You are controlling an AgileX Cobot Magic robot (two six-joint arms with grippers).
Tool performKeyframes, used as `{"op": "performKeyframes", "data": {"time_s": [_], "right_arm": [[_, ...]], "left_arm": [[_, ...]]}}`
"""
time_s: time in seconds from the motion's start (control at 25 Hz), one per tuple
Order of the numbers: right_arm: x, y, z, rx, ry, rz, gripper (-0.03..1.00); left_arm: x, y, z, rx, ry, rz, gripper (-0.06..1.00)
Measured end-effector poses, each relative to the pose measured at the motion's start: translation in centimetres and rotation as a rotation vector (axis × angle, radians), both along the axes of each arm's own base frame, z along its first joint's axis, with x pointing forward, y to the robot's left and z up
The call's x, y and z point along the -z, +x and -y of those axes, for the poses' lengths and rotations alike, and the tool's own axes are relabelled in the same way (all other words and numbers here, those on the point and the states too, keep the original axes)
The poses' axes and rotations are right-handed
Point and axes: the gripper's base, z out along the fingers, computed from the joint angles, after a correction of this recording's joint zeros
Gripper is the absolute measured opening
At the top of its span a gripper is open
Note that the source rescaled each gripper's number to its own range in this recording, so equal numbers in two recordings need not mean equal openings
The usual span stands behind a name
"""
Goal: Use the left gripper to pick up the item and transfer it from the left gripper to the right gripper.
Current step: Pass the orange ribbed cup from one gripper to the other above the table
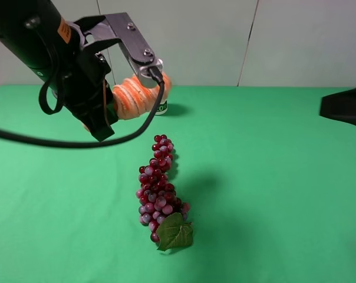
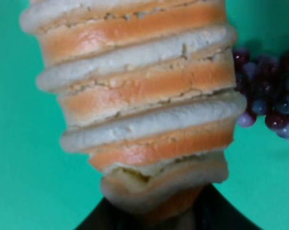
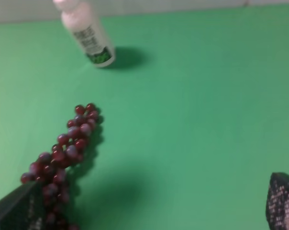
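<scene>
The robot's right gripper should next grab the toy bread loaf (image 1: 135, 96) by its loose end (image 1: 167, 84) to complete the transfer from the left gripper.
The item, an orange-and-cream ribbed toy bread loaf (image 1: 135, 96), hangs in the air above the green table at the back left. My left gripper (image 1: 111, 107) is shut on one end of it. In the left wrist view the loaf (image 2: 139, 96) fills the frame, and its near end is pinched between the black jaws of the left gripper (image 2: 149, 218). My right gripper (image 3: 149, 213) is open and holds nothing; its fingertips (image 3: 282, 206) show far apart at the frame's corners. Only a black part of the right arm (image 1: 346, 107) shows at the right edge, far from the loaf.
A dark red grape bunch (image 1: 160, 188) with a green leaf (image 1: 175, 232) lies mid-table, below and right of the held loaf. A white bottle (image 3: 87, 36) stands at the back, mostly hidden behind the loaf in the exterior view. A pale wall (image 1: 225, 35) bounds the table's far edge.
</scene>
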Motion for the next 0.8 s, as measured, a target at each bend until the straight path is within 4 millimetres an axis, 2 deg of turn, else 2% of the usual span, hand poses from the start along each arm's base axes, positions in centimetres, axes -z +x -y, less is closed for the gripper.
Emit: {"op": "performKeyframes", "data": {"time_s": [0.28,0.44,0.64,0.8], "right_arm": [[0.5,2.8,-1.8,-0.132,0.041,-0.035,1.0],[1.0,3.8,-2.6,-0.197,0.069,-0.041,1.0],[1.7,5.0,-3.2,-0.252,0.067,-0.045,1.0],[2.5,5.9,-3.3,-0.264,0.05,-0.073,1.0]], "left_arm": [[0.0,0.2,0.3,0.169,0.038,0.054,0.02],[1.2,0.5,1.0,0.217,0.062,0.023,0.02],[2.7,0.3,3.2,0.307,0.059,0.043,0.02],[3.0,-0.4,5.2,0.386,0.025,0.091,0.02]]}}
